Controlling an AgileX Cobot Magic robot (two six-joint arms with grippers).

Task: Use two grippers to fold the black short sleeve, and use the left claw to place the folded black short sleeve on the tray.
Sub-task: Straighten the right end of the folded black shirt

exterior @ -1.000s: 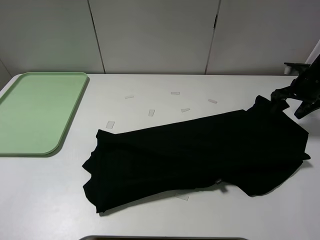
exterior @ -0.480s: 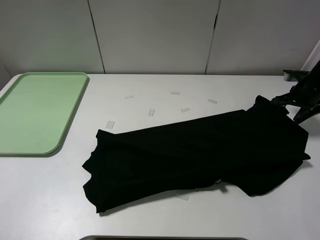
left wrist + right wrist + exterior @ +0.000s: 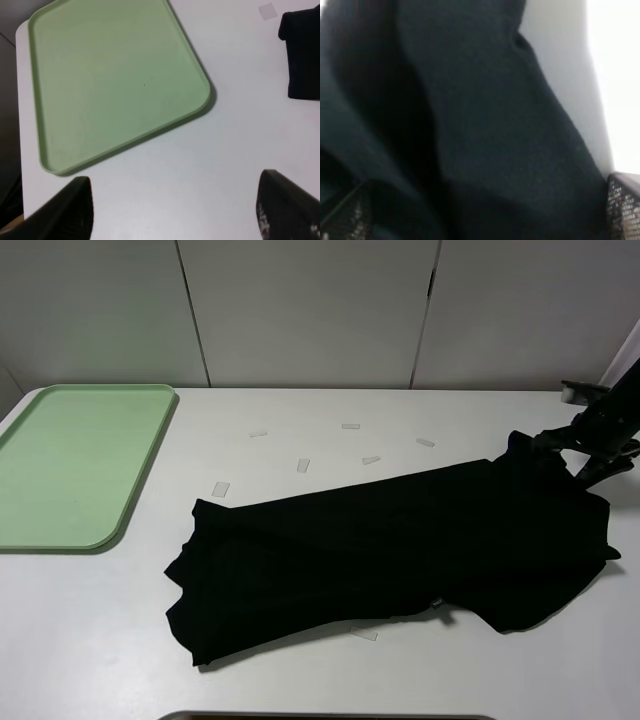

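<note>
The robot's right gripper needs to grab the black short sleeve by the corner of its wider end (image 3: 548,462) next, to fold it.
The black short sleeve (image 3: 400,550) lies spread across the white table, running from the front left to the far right. My right gripper (image 3: 590,445) hovers at its far right corner. In the right wrist view the black cloth (image 3: 485,130) fills the space between the wide-apart fingertips (image 3: 625,205), so the right gripper (image 3: 480,220) is open. The green tray (image 3: 70,460) sits empty at the far left. My left gripper (image 3: 175,215) is open and empty above bare table, in front of the tray (image 3: 115,75). It is out of the exterior view.
Several small clear tape pieces (image 3: 303,465) lie on the table behind the shirt, and one (image 3: 364,634) lies by its front edge. A white wall stands behind the table. A dark edge (image 3: 320,716) shows at the table's front.
My right gripper has lowered a little at the shirt's far right corner. The shirt has barely moved.
</note>
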